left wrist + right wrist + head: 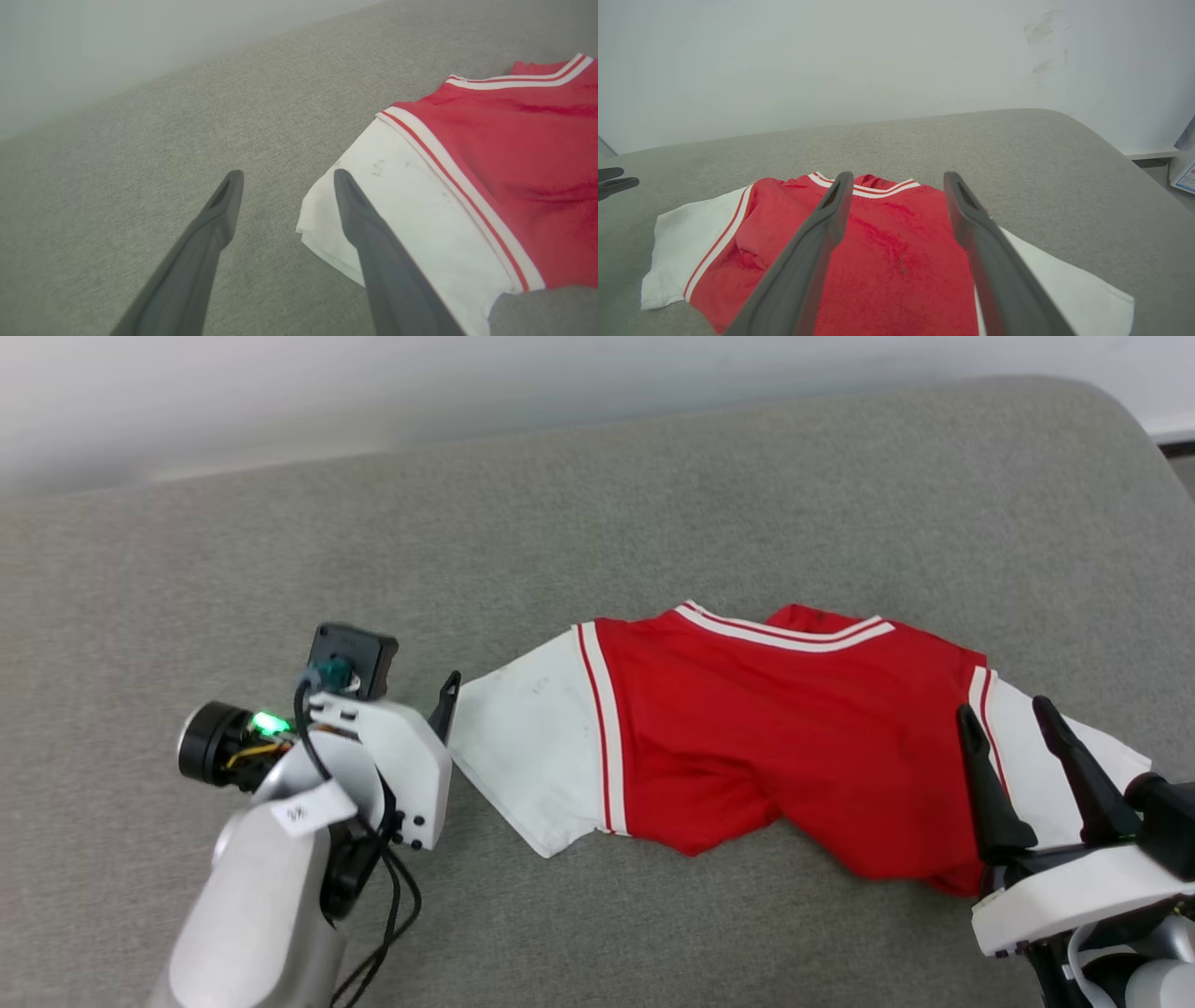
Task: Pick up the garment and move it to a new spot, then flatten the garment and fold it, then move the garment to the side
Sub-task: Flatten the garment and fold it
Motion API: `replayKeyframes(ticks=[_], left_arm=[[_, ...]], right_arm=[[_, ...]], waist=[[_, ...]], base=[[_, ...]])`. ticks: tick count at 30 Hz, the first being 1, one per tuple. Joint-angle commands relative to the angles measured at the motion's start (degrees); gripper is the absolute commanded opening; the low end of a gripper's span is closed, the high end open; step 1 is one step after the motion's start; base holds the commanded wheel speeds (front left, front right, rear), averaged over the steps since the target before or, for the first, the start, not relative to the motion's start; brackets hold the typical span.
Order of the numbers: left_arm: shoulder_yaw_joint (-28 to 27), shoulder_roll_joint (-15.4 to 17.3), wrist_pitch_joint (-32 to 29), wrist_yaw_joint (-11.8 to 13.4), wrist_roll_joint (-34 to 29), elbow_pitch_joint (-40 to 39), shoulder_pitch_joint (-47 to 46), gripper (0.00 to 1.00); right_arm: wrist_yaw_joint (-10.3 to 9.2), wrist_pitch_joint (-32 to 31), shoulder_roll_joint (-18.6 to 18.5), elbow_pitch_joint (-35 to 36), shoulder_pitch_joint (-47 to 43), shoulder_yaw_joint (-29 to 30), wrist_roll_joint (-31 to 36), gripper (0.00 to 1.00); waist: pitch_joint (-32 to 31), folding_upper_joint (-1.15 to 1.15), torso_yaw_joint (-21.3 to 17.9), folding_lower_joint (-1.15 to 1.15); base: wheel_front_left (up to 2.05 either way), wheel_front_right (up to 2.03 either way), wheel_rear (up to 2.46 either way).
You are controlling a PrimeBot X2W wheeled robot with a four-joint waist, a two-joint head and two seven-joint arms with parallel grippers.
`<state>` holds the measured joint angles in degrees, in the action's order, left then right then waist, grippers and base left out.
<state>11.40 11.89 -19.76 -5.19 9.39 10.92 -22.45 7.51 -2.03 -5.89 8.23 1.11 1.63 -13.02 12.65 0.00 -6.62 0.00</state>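
My right gripper takes hold of the red garment [801, 739] by its other white sleeve next, to move and flatten the garment.
The garment [775, 728] lies crumpled on the grey cushion, plain red side up, collar trim toward the far side; no letters show. One white sleeve [527, 747] points left and the other lies at the right. My left gripper [446, 702] stands open right at the left sleeve's edge; in the left wrist view my left gripper [287, 179] has one finger [369, 233] over the sleeve's [411, 210] corner and the other over bare cushion. My right gripper [1004, 711] is open above the right sleeve. In the right wrist view my right gripper [899, 179] straddles the red body [896, 261].
The grey fabric cushion [597, 504] stretches wide, with a rounded far right corner [1120, 420] and a white wall behind. Bare cushion lies to the left and beyond the garment. A pale box [1186, 170] sits on the floor past the right edge.
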Motion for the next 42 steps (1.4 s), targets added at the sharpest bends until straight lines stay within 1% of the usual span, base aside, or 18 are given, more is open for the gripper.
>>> replayKeyframes(ticks=[1,8,12,14,15,16,17,18,20,26,31,34,37,38,42], left_arm=[[0.47,0.69,-2.42,-0.52,0.61,-0.05,-1.46,1.00],[3.48,4.47,-17.90,-1.79,3.70,0.76,-3.92,1.00],[5.50,6.08,-25.21,-2.12,5.79,1.26,-3.03,1.00],[6.43,6.30,-28.06,-2.23,7.01,1.63,-1.98,1.00],[6.94,6.27,-29.57,-2.27,7.69,1.78,-1.41,0.51],[7.33,6.07,-30.68,-2.30,8.40,1.84,-0.84,0.24],[7.65,5.94,-31.80,-2.33,9.00,1.92,-0.34,0.00],[7.97,5.97,-32.29,-2.35,9.25,1.68,-0.03,0.00],[7.64,6.35,-30.45,-2.15,8.54,0.45,-0.46,0.00],[5.58,6.42,-21.97,0.50,7.22,-2.29,-0.23,0.00],[1.97,6.46,-12.46,4.33,6.25,-6.13,1.84,0.00],[-0.11,6.35,-8.25,6.53,6.27,-8.23,4.02,0.00],[-2.16,6.40,-4.98,8.39,6.54,-10.55,6.10,0.00],[-2.16,6.40,-4.98,8.39,6.54,-10.55,6.10,0.00],[-4.33,6.72,-2.37,10.54,6.64,-14.08,9.13,0.00]], right_arm=[[-0.04,0.36,0.28,-0.66,1.04,0.19,-0.65,1.00],[-0.04,1.95,0.48,-3.36,3.21,-0.23,-2.43,1.00],[-0.03,3.03,0.44,-4.92,4.15,-0.53,-3.44,1.00],[-0.03,3.50,0.40,-5.73,4.57,-0.69,-3.98,1.00],[-0.03,3.68,0.28,-6.02,4.76,-0.74,-4.01,1.00],[-0.03,3.80,0.21,-6.38,4.94,-0.87,-4.20,1.00],[-0.03,4.03,0.14,-6.69,5.09,-0.93,-4.17,1.00],[-0.03,4.11,0.07,-6.96,5.26,-0.95,-4.31,1.00],[-0.03,4.32,-0.04,-7.32,5.65,-0.93,-4.57,1.00],[-0.03,4.31,-0.29,-7.99,5.70,-0.52,-5.22,1.00],[-0.03,3.93,-0.97,-8.38,5.64,0.52,-6.28,1.00],[-0.03,3.61,-1.22,-8.79,5.58,1.49,-7.13,1.00],[-0.03,2.86,-1.87,-9.13,5.30,2.63,-8.13,1.00],[-0.03,2.86,-1.87,-9.13,5.30,2.63,-8.13,1.00],[-0.03,0.31,-3.02,-9.90,4.80,5.75,-9.95,1.00]], waist=[[2.02,0.00,-1.66,0.00],[5.52,0.00,-4.22,0.00],[6.65,0.00,-5.31,0.00],[6.89,0.00,-5.70,0.00],[7.00,0.00,-5.86,0.00],[7.07,0.00,-5.98,0.00],[7.10,0.00,-6.07,0.00],[7.09,0.00,-6.13,0.00],[7.04,0.00,-6.14,0.00],[5.71,0.00,-5.42,0.00],[4.17,0.00,-4.27,0.00],[3.36,0.00,-3.44,0.00],[2.53,0.00,-2.61,0.00],[2.53,0.00,-2.61,0.00],[1.70,0.00,-1.67,0.00]], base=[[0.00,0.00,0.00],[0.00,0.00,0.00],[0.00,0.00,0.00],[0.00,0.00,0.00],[0.00,0.00,0.00],[0.00,0.00,0.00],[0.00,0.00,0.00],[0.00,0.00,0.00],[0.00,0.00,0.00],[0.00,0.00,0.00],[0.00,0.00,0.00],[0.00,0.00,0.00],[0.00,0.00,0.00],[0.00,0.00,0.00],[0.00,0.00,0.00]])
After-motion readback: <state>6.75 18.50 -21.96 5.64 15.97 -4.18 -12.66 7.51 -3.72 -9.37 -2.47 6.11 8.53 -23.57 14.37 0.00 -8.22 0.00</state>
